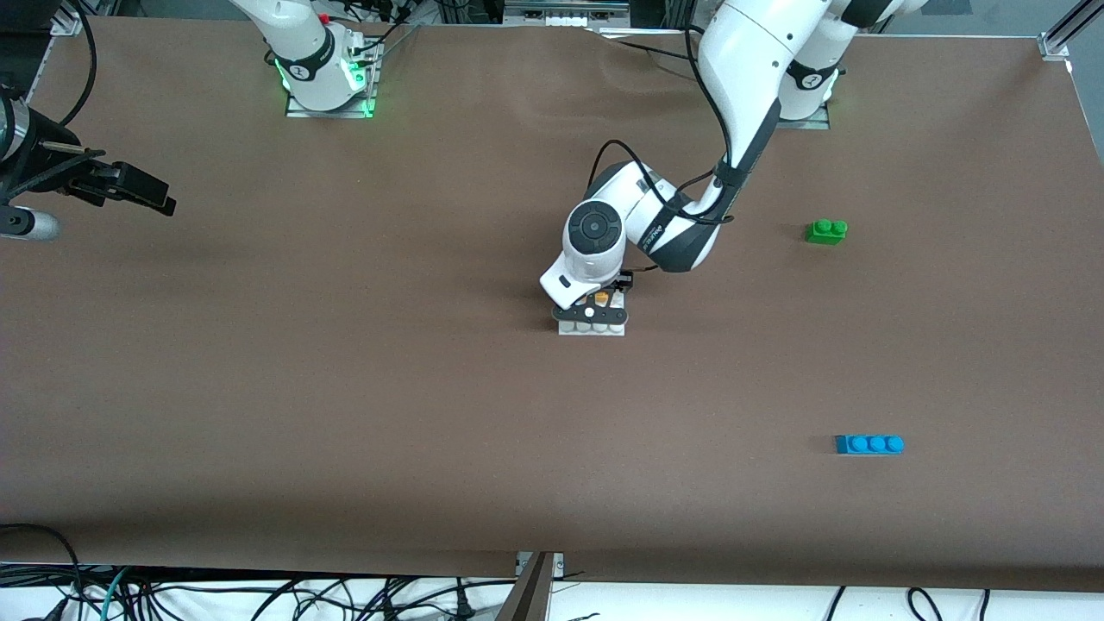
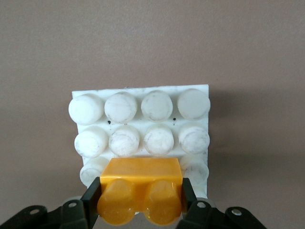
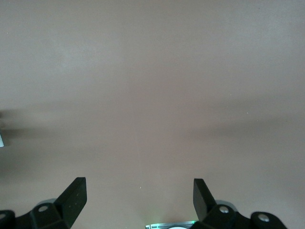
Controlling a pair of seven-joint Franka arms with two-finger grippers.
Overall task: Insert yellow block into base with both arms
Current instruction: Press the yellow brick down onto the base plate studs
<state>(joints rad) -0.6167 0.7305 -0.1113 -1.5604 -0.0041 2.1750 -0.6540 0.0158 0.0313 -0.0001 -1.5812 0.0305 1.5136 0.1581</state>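
The yellow block sits over the white base's studs in the left wrist view and would rest there, so it is time for my left gripper to open.
My left gripper is shut on the yellow block, low over the white base in the middle of the table. In the left wrist view the black fingers clamp the two-stud yellow block on both ends. It covers the two middle studs of the base in its third stud row from the edge nearer the front camera. I cannot tell whether it is pressed down. My right gripper waits open and empty over bare table at the right arm's end, and it also shows in the right wrist view.
A green two-stud brick lies toward the left arm's end. A blue three-stud brick lies nearer the front camera at that same end. The brown table top surrounds the base.
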